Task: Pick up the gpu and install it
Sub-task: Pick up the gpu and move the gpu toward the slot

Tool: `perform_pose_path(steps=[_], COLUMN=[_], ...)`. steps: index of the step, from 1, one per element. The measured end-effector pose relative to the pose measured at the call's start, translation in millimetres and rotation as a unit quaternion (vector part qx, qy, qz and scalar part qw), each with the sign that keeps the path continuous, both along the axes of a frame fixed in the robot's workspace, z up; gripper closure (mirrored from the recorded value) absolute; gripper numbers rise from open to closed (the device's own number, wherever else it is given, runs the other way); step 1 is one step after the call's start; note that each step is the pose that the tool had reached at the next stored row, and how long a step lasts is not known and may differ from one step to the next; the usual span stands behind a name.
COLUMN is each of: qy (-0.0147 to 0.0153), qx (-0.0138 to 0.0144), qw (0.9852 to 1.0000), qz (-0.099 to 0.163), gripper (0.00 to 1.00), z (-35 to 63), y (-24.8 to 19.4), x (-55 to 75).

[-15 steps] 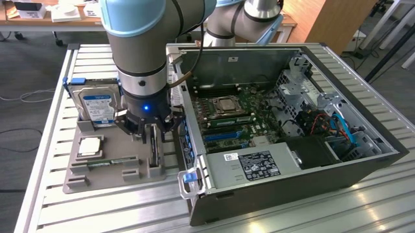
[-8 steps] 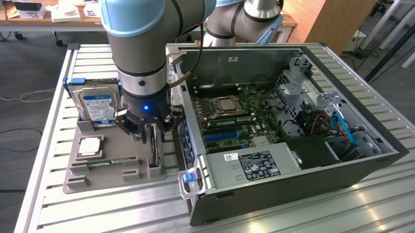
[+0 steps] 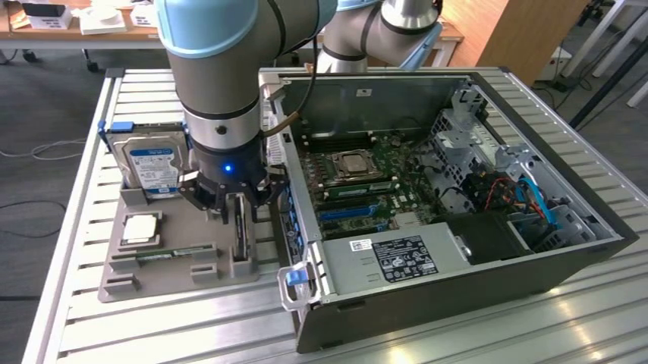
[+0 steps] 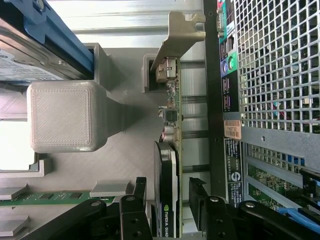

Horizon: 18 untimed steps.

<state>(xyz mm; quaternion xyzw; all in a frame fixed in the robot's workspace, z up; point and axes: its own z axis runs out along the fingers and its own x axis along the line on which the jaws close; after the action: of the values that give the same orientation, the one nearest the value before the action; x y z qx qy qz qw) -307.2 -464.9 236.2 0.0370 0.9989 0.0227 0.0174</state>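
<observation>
My gripper's fingers are beside both sides of the GPU's fan cover (image 4: 165, 185) in the wrist view, so they need to close on the GPU now.
The gpu (image 3: 241, 241) stands on its long edge in a slot of the grey holder tray (image 3: 152, 287), just beside the open computer case (image 3: 435, 189). In the wrist view the gpu (image 4: 166, 165) is a thin dark card with a black fan cover, and its metal end bracket (image 4: 177, 40) is at the far end. My gripper (image 3: 240, 216) hangs straight over the card and is open. My gripper (image 4: 168, 199) straddles it, with one black finger (image 4: 139, 200) on each side and a small gap between each finger and the card.
On the tray also sit a silver hard drive (image 3: 152, 163) with a blue label, a square processor (image 3: 139, 227) and a green memory strip (image 3: 167, 254). The case's perforated rear wall (image 4: 280, 60) is close beside the card. A grey tray post (image 4: 62, 115) stands on the other side.
</observation>
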Motion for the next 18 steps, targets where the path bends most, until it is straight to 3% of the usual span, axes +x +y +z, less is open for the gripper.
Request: perform_pose_path(steps=[3, 4, 14, 18], qy=[0.0, 0.0, 0.0, 0.0], qx=[0.0, 0.0, 0.0, 0.0], qw=[1.0, 1.0, 1.0, 1.0], qz=[0.0, 0.0, 0.0, 0.0], gripper=[0.51, 0.45, 0.45, 0.59], z=[0.0, 0.0, -0.1, -0.2], y=[0.0, 0.0, 0.0, 0.0], x=[0.0, 0.0, -0.2, -0.2])
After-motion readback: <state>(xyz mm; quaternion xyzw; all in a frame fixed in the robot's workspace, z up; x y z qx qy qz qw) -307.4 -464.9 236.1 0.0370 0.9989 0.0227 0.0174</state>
